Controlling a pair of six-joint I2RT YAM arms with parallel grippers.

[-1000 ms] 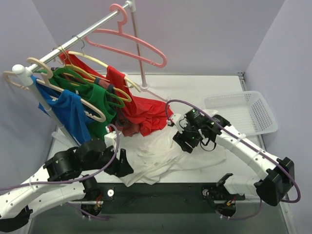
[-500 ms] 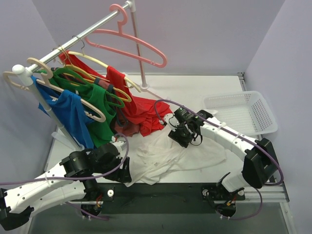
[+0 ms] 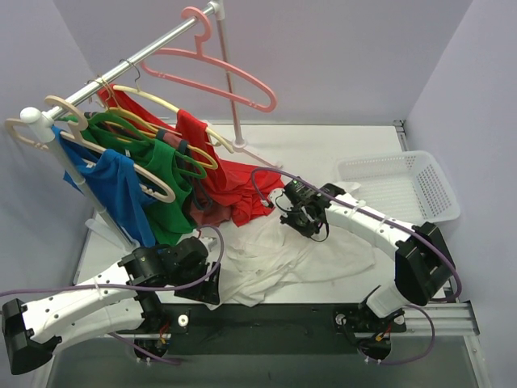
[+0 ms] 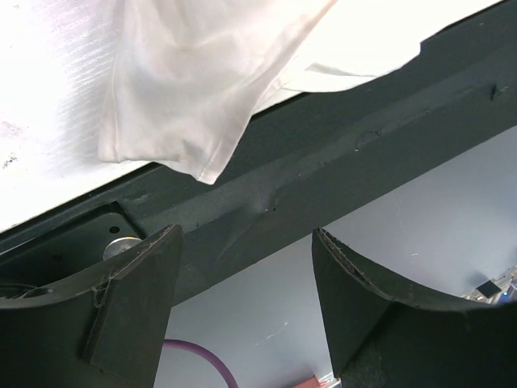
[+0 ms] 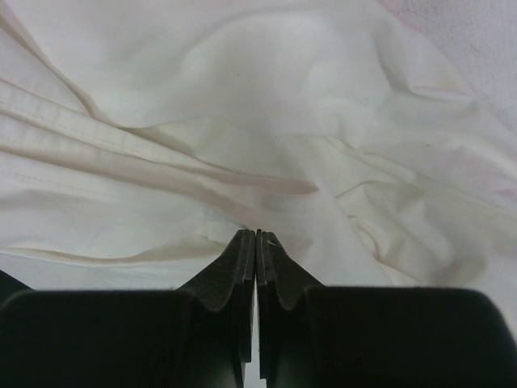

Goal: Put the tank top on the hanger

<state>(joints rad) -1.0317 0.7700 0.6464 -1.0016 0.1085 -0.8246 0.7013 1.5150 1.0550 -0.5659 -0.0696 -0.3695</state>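
My left gripper should grab the tank top's near corner [image 3: 214, 304] [image 4: 203, 167] next, opposite my right gripper's fold, to spread the tank top for the hanger.
The white tank top [image 3: 271, 255] lies crumpled on the table between the two arms. Its near corner [image 4: 186, 89] hangs over the black front strip. The pink hanger [image 3: 218, 77] hangs bare on the rail at the back, well above the cloth. My right gripper [image 3: 296, 218] is down on the middle of the tank top. In the right wrist view that gripper [image 5: 257, 234] is shut, with a fold of the white cloth [image 5: 242, 105] pinched at its tips. My left gripper [image 3: 212, 284] hovers open by the near corner, and nothing lies between its fingers [image 4: 137, 299].
A rail [image 3: 121, 69] slopes across the back left, carrying beige hangers, a green hanger [image 3: 121, 129] and red [image 3: 230, 182], green and blue [image 3: 121, 190] garments that droop close to the tank top. A white basket [image 3: 404, 190] stands at the right. The black strip [image 3: 266, 315] runs along the near edge.
My right gripper has come down onto the tank top and shut on the cloth. The left arm has swung right, closer to the near corner, still open.
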